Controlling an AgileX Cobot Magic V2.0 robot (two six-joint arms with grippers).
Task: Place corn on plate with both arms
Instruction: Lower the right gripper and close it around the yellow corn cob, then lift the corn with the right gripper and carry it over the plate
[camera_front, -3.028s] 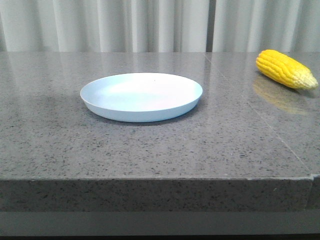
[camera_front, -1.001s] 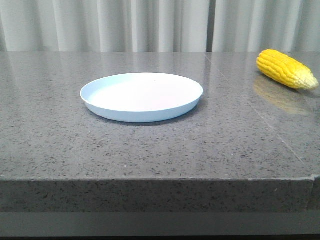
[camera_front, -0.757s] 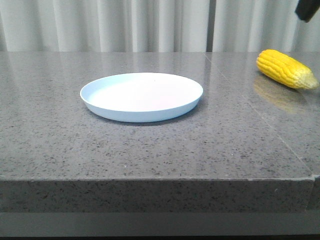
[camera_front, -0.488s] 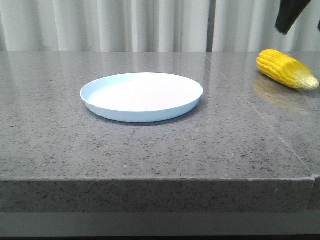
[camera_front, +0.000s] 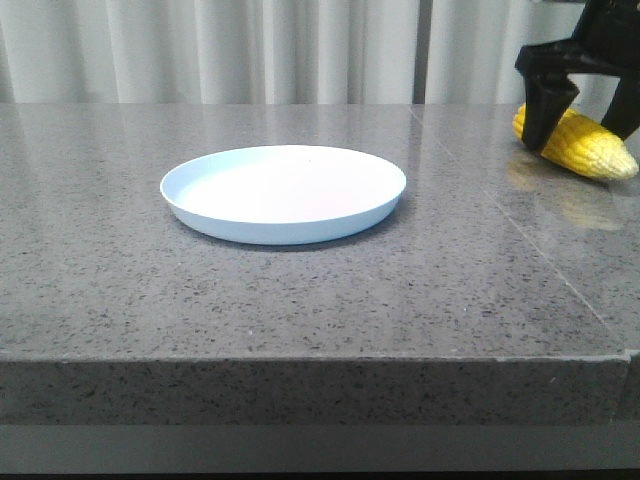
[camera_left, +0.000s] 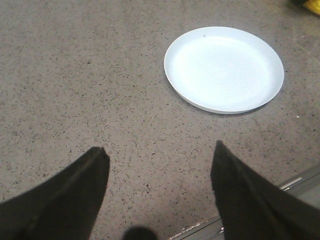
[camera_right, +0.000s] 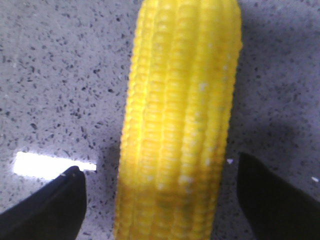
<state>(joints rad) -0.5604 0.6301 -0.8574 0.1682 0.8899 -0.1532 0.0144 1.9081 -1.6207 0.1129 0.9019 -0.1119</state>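
I should close my right gripper on the yellow corn now, because its fingers reach down on either side of the corn, low over the grey stone table.
The yellow corn (camera_front: 590, 148) lies on the grey stone table at the far right, its paler tip pointing right. My right gripper (camera_front: 585, 118) is down over it, open, one finger on each side of the cob; the wrist view shows the corn (camera_right: 180, 125) between the two black fingers with gaps on both sides. The pale blue-white plate (camera_front: 283, 192) sits near the table's middle, with nothing on it; it also shows in the left wrist view (camera_left: 224, 68). My left gripper (camera_left: 160, 170) is open above bare table, short of the plate.
The grey speckled table (camera_front: 300, 290) has its front edge close to the camera. A seam (camera_front: 500, 210) runs across the top between plate and corn. White curtains (camera_front: 250, 50) hang behind.
My right gripper has come down from the upper right into the front view and now straddles the corn. The corn and plate have not moved.
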